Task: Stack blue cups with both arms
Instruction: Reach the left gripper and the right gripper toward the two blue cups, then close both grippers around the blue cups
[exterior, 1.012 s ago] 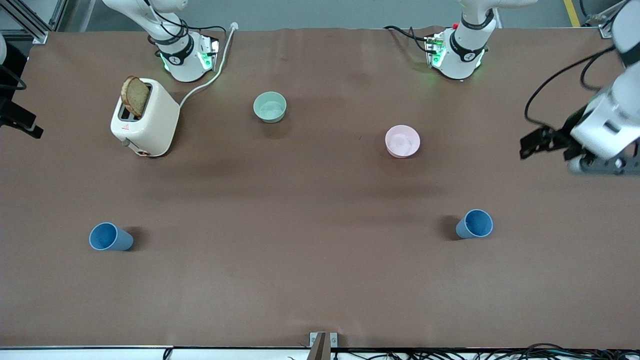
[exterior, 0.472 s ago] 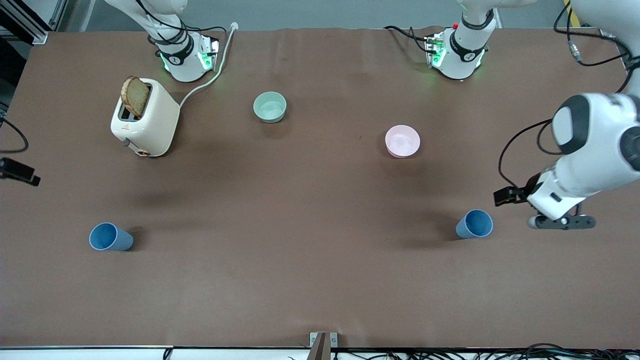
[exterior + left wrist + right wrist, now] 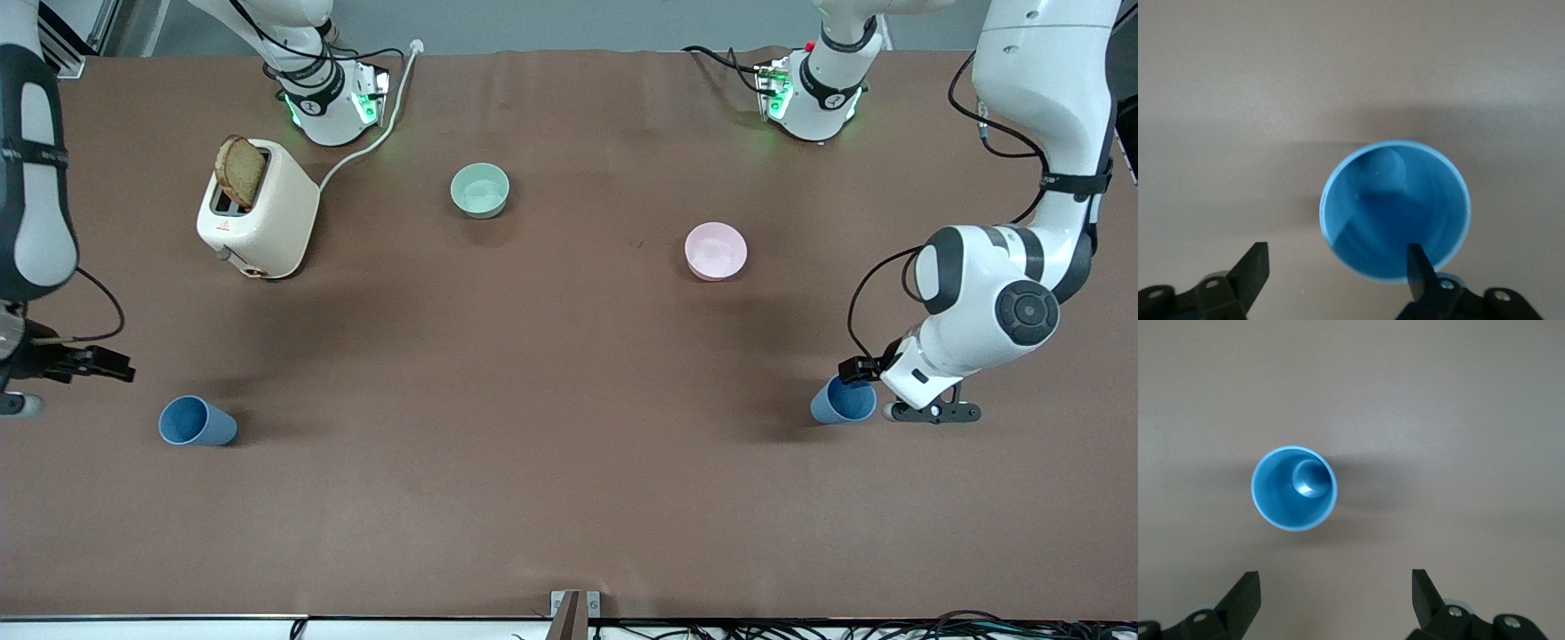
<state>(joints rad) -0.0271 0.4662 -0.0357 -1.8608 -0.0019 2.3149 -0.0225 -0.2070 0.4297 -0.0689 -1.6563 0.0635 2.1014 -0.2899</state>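
Observation:
My right gripper grabs the blue cup by its rim [image 3: 171, 402] next, to stack it with the other blue cup [image 3: 844, 402].
Two blue cups stand upright on the brown table. One cup [image 3: 843, 400] is toward the left arm's end. My left gripper [image 3: 900, 395] is open and low just beside it. In the left wrist view this cup [image 3: 1395, 212] sits mostly past the open fingers, and one fingertip [image 3: 1418, 267] overlaps its rim. The other cup [image 3: 196, 421] is toward the right arm's end. My right gripper [image 3: 18, 380] is at the view's edge, apart from it. In the right wrist view that cup [image 3: 1295, 488] lies well ahead of the open, empty gripper [image 3: 1335, 595].
A pale green bowl [image 3: 480, 189] and a pink bowl [image 3: 716, 251] stand farther from the front camera, mid-table. A cream toaster [image 3: 258, 212] with a bread slice [image 3: 240, 169] stands near the right arm's base, and its white cable [image 3: 373, 142] trails beside it.
The left arm swung in from the table's end and came down beside its blue cup. The right arm lowered toward the other cup. The cups have not moved.

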